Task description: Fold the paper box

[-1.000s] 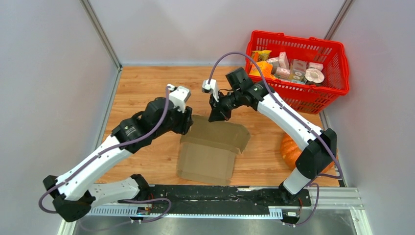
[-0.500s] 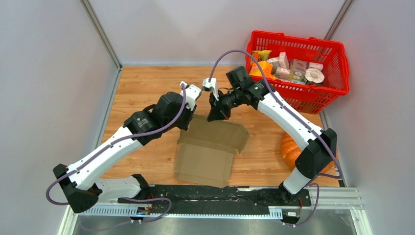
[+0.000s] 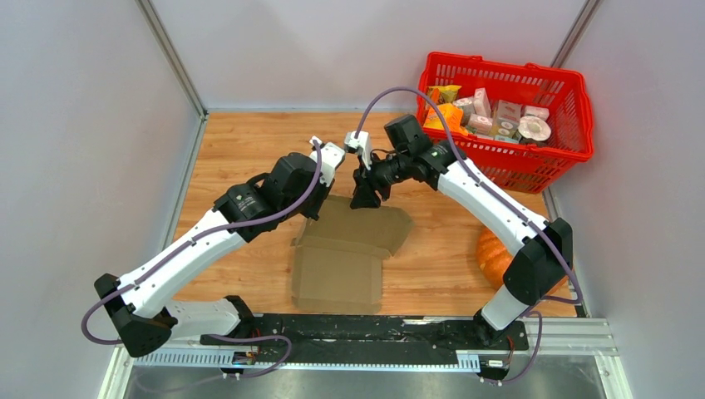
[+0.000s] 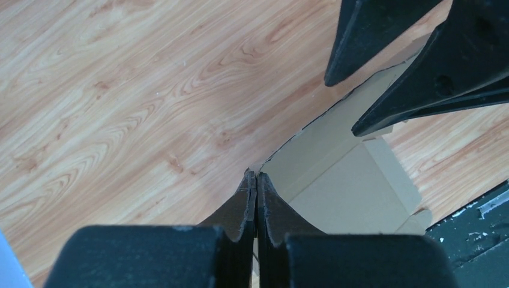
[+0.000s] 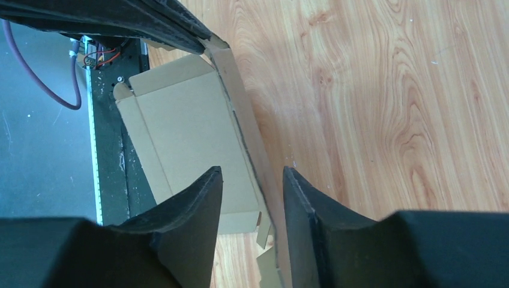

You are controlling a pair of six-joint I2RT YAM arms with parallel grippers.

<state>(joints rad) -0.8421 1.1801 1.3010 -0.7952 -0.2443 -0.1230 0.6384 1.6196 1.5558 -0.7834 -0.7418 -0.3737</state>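
Observation:
The right gripper grips the paper box's raised far edge (image 5: 262, 179) next, which frees my left gripper to fold flaps.
The paper box (image 3: 345, 249) is a flat brown cardboard sheet with flaps, lying mid-table. Its far edge is raised. My left gripper (image 3: 320, 208) is shut on the far left corner of that edge; in the left wrist view the fingertips (image 4: 256, 177) meet on the corner of the paper box (image 4: 354, 192). My right gripper (image 3: 363, 199) stands just to the right, over the same edge. In the right wrist view it (image 5: 252, 174) is open, with the raised cardboard strip (image 5: 240, 114) running between the jaws, untouched.
A red basket (image 3: 574, 91) full of small printed packages stands at the back right. An orange pumpkin (image 3: 492, 253) sits by the right arm. Grey walls close in on the left, right and back. A black rail (image 3: 374, 328) runs along the near edge.
The left gripper moved in to the box's far left corner and shut on it. The right gripper opened and let go of the far edge. The box slid slightly left.

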